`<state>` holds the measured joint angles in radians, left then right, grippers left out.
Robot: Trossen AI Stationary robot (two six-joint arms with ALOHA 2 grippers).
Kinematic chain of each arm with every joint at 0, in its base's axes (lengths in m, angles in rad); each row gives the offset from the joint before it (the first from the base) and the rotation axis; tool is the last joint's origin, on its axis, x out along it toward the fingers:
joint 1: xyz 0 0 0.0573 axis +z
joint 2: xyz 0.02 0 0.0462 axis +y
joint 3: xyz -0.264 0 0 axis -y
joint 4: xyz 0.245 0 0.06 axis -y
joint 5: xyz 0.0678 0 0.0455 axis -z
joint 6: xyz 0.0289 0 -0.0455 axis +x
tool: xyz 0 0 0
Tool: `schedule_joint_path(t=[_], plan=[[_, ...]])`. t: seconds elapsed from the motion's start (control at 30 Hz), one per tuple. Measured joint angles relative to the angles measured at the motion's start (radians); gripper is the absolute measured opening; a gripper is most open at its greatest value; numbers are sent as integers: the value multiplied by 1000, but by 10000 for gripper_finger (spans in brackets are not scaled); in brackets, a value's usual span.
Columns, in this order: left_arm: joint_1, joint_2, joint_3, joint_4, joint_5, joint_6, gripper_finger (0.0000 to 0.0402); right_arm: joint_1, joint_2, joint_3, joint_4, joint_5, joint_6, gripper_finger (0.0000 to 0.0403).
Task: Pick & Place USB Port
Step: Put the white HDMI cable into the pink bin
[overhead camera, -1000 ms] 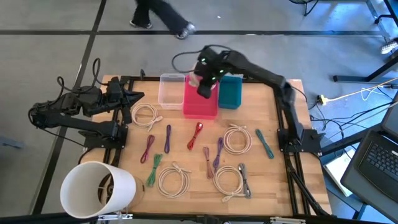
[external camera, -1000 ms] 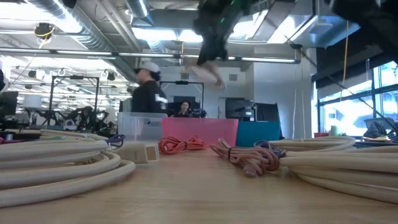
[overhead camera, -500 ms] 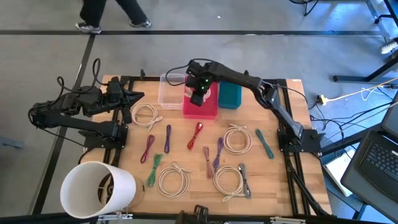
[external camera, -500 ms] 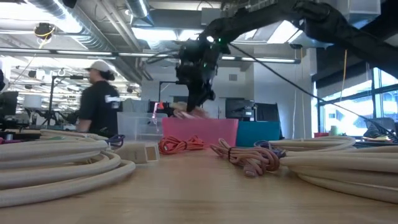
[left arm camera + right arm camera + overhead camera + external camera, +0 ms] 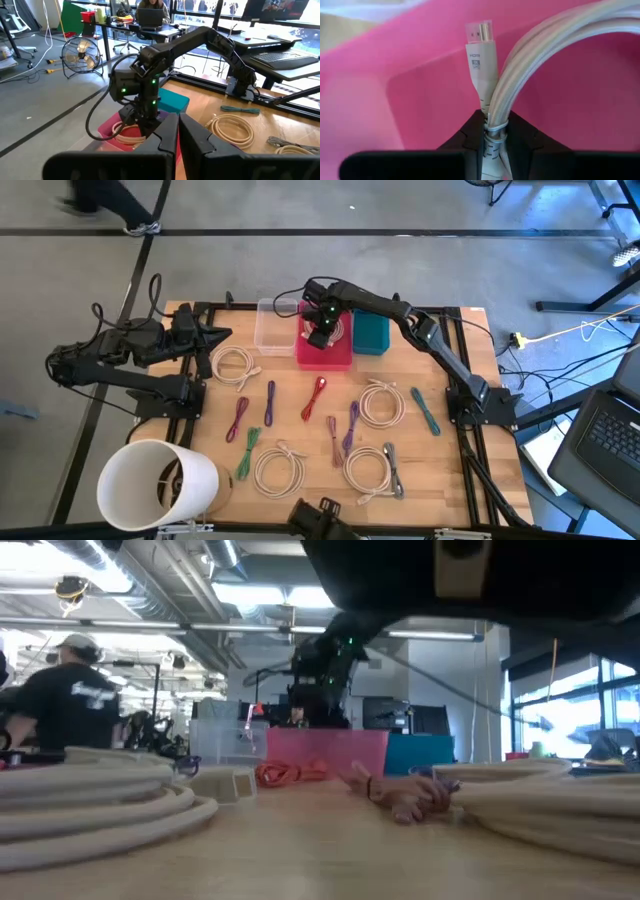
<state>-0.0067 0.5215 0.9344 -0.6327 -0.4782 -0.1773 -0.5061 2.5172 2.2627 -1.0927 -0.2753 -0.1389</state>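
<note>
The right gripper should open now, because the cream cable [image 5: 520,65] is over the bottom of the pink bin in the right wrist view.
My right gripper [image 5: 320,332] reaches down into the pink bin [image 5: 325,358] at the table's far middle, shut on a coiled cream cable [image 5: 520,65] with an HDMI-marked plug [image 5: 481,50]. The left wrist view shows that gripper [image 5: 142,125] low in the pink bin [image 5: 107,127], with the cable's loop [image 5: 122,132] beside it. In the low view it [image 5: 322,700] stands behind the bin's rim [image 5: 320,740]. My left gripper [image 5: 218,335] is shut and waits at the table's left edge. My right gripper pinches the cream cable between its two fingers at the tied part of the coil [image 5: 490,131], just below the plug. The fingers point down into the pink bin. The loop [image 5: 545,45] spreads away from the fingers against the bin's floor.
A clear bin [image 5: 273,325] and a teal bin [image 5: 370,330] flank the pink one. Several coiled and bundled cables lie on the table, such as a cream coil [image 5: 381,402] and a red bundle [image 5: 316,395]. A white cylinder [image 5: 155,485] stands at the near left corner.
My right gripper has come down from high above the bins and slightly toward the table's left, into the pink bin, still shut on the cream cable, which now lies down inside. A person beyond the far edge has walked to the left.
</note>
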Motion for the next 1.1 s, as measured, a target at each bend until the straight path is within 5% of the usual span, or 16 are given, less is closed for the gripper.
schedule_joint_path(t=[0.2,0.47,0.6,0.87,1.1], plan=[[0,0,0,0,0,0,8,-5,0,0,3,1,1,57],[0,0,0,-1,-1,0,8,-9,-9,5,35,21,44,222],[0,0,0,-3,0,0,8,-11,-13,48,27,26,54,267],[0,0,0,-21,0,0,8,-8,-115,82,-60,36,52,266],[0,0,0,-83,5,-1,8,66,-329,82,-252,-86,27,246]])
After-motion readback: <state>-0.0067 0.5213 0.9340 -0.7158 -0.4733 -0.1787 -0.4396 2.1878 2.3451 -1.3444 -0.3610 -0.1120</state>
